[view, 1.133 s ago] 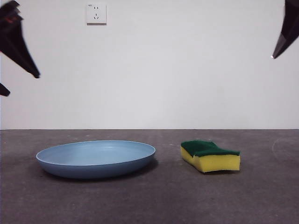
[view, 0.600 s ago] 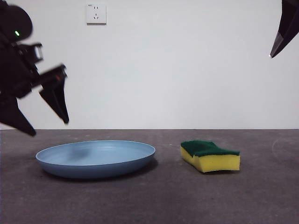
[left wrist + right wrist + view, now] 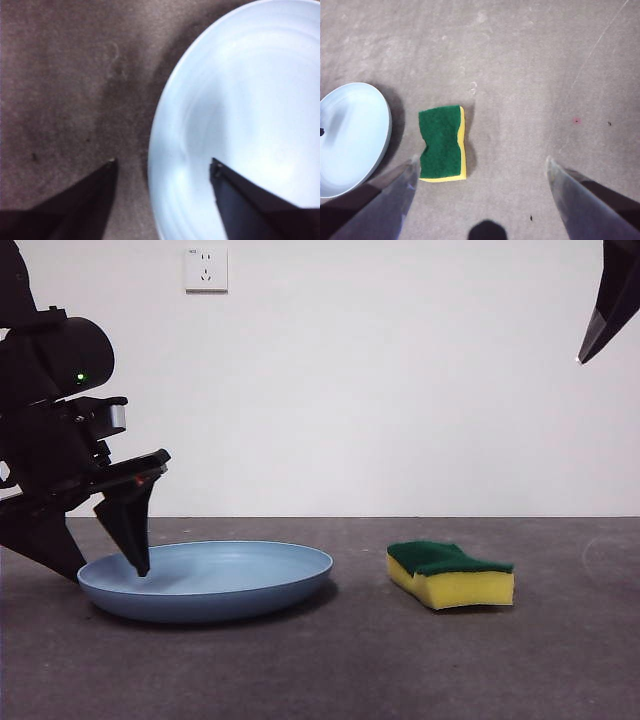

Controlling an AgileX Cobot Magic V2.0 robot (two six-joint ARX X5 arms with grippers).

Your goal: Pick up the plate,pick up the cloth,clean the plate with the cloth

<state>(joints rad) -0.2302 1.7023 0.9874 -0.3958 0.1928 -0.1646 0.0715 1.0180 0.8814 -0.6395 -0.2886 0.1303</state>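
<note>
My left gripper is to grab the light-blue plate by its rim (image 3: 100, 570) next, so it can lift the plate (image 3: 205, 578) for cleaning.
The light-blue plate (image 3: 205, 578) lies flat on the dark table at the left. My left gripper (image 3: 108, 570) has come down at the plate's left rim and stands open, one jaw over the plate's inside and the other outside it above the table, the rim (image 3: 152, 150) between them. In the left wrist view that gripper (image 3: 162, 162) straddles the rim. The cloth, a yellow sponge with a green top (image 3: 450, 573), lies to the right of the plate (image 3: 350, 137). My right gripper (image 3: 480, 160) hangs open high above the cloth (image 3: 441, 141), seen as a black tip (image 3: 607, 305).
A white wall with a socket (image 3: 206, 269) closes the back of the table. Dark table surface (image 3: 330, 670) stretches in front of the plate and the cloth. A faint scratch (image 3: 600, 45) and a small red dot (image 3: 576, 120) mark the table to the right of the cloth.
My left arm has dropped from the upper left corner down to the plate's left rim. Plate, cloth and right gripper have stayed where they were.
</note>
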